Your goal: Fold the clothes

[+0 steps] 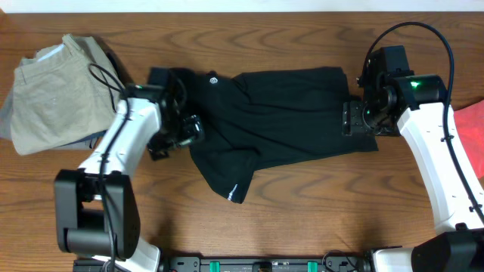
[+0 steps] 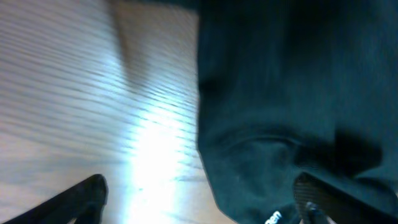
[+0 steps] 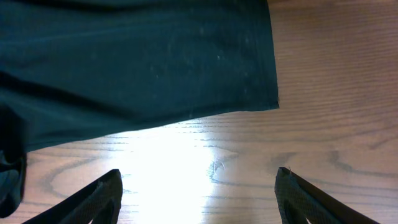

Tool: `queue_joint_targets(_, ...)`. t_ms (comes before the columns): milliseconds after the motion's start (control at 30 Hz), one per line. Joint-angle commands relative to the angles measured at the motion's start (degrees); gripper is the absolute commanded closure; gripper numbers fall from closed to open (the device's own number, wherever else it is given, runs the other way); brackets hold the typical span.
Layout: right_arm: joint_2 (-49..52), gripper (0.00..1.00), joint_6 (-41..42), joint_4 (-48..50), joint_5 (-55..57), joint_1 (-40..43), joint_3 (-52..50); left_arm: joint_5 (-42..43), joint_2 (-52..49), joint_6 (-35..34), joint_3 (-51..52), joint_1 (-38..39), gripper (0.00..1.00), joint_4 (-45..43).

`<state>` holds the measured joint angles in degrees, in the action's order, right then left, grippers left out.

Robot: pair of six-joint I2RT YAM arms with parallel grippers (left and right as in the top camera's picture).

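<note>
My left gripper grabs the black shirt's collar-end edge by the shirt's lettered sleeve (image 1: 194, 148) (image 2: 212, 142) next, opposite the shirt's hem, to stretch and fold the shirt.
A black shirt (image 1: 280, 113) lies spread across the middle of the wooden table, with a small white logo near its collar. My left gripper (image 1: 175, 134) is at the shirt's left edge. In the left wrist view (image 2: 199, 208) it is open, one finger over bare wood and the other over the black cloth (image 2: 292, 93). My right gripper (image 1: 354, 119) is at the shirt's right end. In the right wrist view (image 3: 199, 199) it is open and empty over bare wood, just short of the shirt's hem (image 3: 137, 68).
A folded pile of khaki clothes (image 1: 53, 91) lies at the far left. A red item (image 1: 473, 121) shows at the right edge. A sleeve with white lettering (image 1: 231, 189) points toward the table's front.
</note>
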<state>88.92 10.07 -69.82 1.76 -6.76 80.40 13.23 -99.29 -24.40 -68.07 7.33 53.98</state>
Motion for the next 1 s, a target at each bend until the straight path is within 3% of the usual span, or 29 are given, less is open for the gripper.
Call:
queue_joint_targets(0,0.2,0.23,0.59,-0.09,0.37,0.85,0.11,1.36,-0.81,-5.49,4.37,2.78,0.08,-2.6)
queue_joint_targets(167,0.2,0.23,0.57,-0.24,0.37,0.85,0.11,1.33,-0.81,-9.57,9.92,6.4,0.12,-7.34)
queue_joint_targets(233,0.17,0.23,0.57,-0.24,0.37,0.85,0.11,1.36,-0.81,-9.55,11.3,7.17,0.18,-10.45)
queue_joint_targets(467,0.2,0.23,0.55,-0.22,0.42,0.85,0.11,4.39,-0.81,-9.57,13.33,9.49,0.59,-16.11)
queue_joint_targets(533,0.2,0.23,0.57,-0.09,0.42,0.87,0.11,4.24,-0.81,-9.46,13.33,10.19,0.86,-14.99)
queue_joint_targets(567,0.2,0.23,0.57,0.02,0.44,0.87,0.11,4.2,-0.81,-9.29,13.33,10.27,0.94,-13.99)
queue_joint_targets(733,0.24,0.23,0.61,0.17,1.68,1.36,0.07,-0.39,-0.74,-4.59,13.03,6.88,0.94,-6.43)
queue_joint_targets(867,0.24,0.22,1.36,0.04,1.66,2.93,-0.5,-7.85,-0.11,-3.21,11.37,-0.81,0.94,-0.66)
queue_joint_targets(967,0.24,0.22,5.86,-0.26,1.18,4.66,-2.32,-7.56,0.68,-2.14,10.6,-7.96,0.93,0.17)
